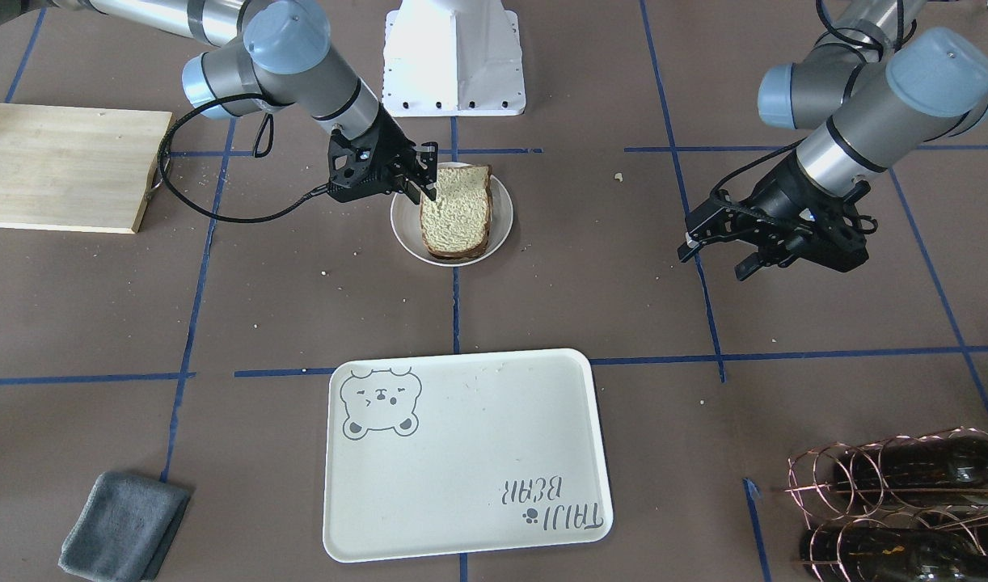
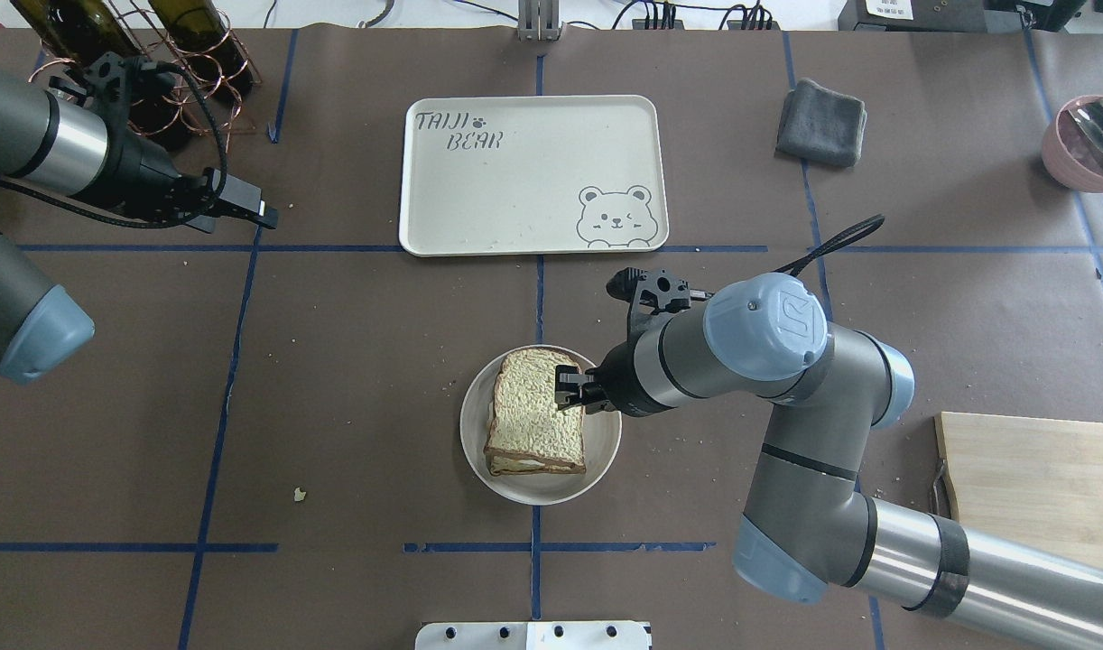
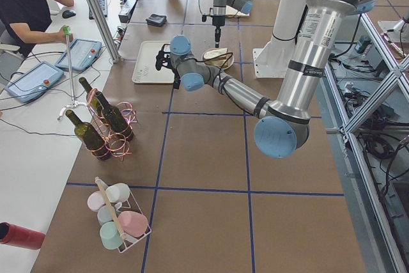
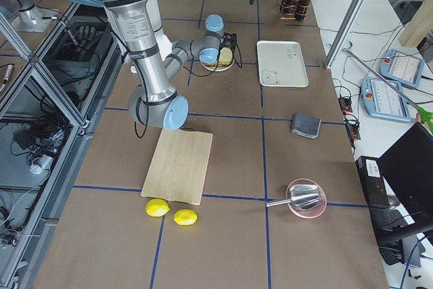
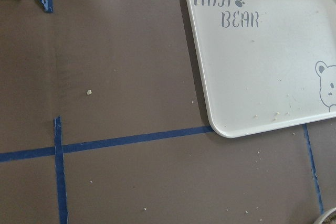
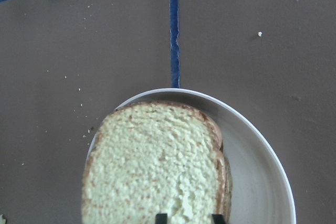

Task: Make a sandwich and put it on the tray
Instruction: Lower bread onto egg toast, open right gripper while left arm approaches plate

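Observation:
The stacked sandwich (image 1: 456,213) sits loose on the round white plate, so next my left gripper will grab the plate by its bare rim (image 1: 506,193) to carry the sandwich over to the tray.
The sandwich (image 1: 456,214) lies on a round white plate (image 1: 504,212), two bread slices with a sliver of white egg between them (image 2: 515,465). My right gripper (image 1: 425,182) is open over the edge of the top slice, which looks slightly tilted; in the right wrist view both fingertips (image 6: 161,217) stand apart over the bread (image 6: 157,171). The cream tray (image 1: 462,453) with bear face and lettering is bare, beyond the plate (image 2: 597,451) in the overhead view (image 2: 515,181). My left gripper (image 1: 712,250) hovers open and empty, well to the side of the tray (image 5: 262,77).
A wooden cutting board (image 1: 57,166) lies on my right. A folded grey cloth (image 1: 122,525) lies beside the tray. A copper rack with wine bottles (image 1: 906,501) stands on my left. A pink bowl (image 2: 1089,140) and two lemons (image 4: 169,211) are on the far right.

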You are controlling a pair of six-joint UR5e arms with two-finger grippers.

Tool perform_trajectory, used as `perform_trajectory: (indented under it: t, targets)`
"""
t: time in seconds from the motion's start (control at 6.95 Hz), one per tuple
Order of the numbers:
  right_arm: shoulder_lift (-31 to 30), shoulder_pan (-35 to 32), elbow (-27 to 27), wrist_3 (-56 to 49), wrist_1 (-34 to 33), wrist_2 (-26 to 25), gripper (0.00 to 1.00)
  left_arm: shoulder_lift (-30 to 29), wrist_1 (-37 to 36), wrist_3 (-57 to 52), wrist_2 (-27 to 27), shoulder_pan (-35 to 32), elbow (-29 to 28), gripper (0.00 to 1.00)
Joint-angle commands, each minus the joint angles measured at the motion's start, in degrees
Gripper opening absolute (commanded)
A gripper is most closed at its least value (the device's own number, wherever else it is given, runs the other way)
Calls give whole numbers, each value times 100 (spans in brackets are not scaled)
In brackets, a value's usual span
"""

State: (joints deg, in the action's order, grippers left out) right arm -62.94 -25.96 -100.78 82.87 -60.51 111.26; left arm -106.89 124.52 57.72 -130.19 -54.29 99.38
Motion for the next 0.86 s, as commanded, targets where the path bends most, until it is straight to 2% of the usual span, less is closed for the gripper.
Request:
perform_trajectory:
  t: [0.0, 0.14, 0.29, 0.43, 0.58, 0.72]
  targets:
    - [1, -468, -38, -16, -353, 324, 100, -269, -15, 517, 335, 460, 11, 100]
    - [-25, -994, -143, -95, -835, 770, 100, -410, -42, 1008, 676, 916, 90, 100]
    - [-69, -1434, -179, -365, -1292, 1036, 100, -428, -85, 1422, 1349, 1634, 99, 100]
    - [-96, -1752, -205, -1255, -1976, 1125, 100, -463, -199, 1644, 1687, 2032, 91, 100]
    - [-96, -1990, -275, -2039, -2626, 1126, 100, -516, -365, 1838, 1708, 2210, 108, 95]
    - [-270, -2219, -450, -2708, -2885, 1135, 100, -604, -524, 2057, 1786, 2447, 108, 81]
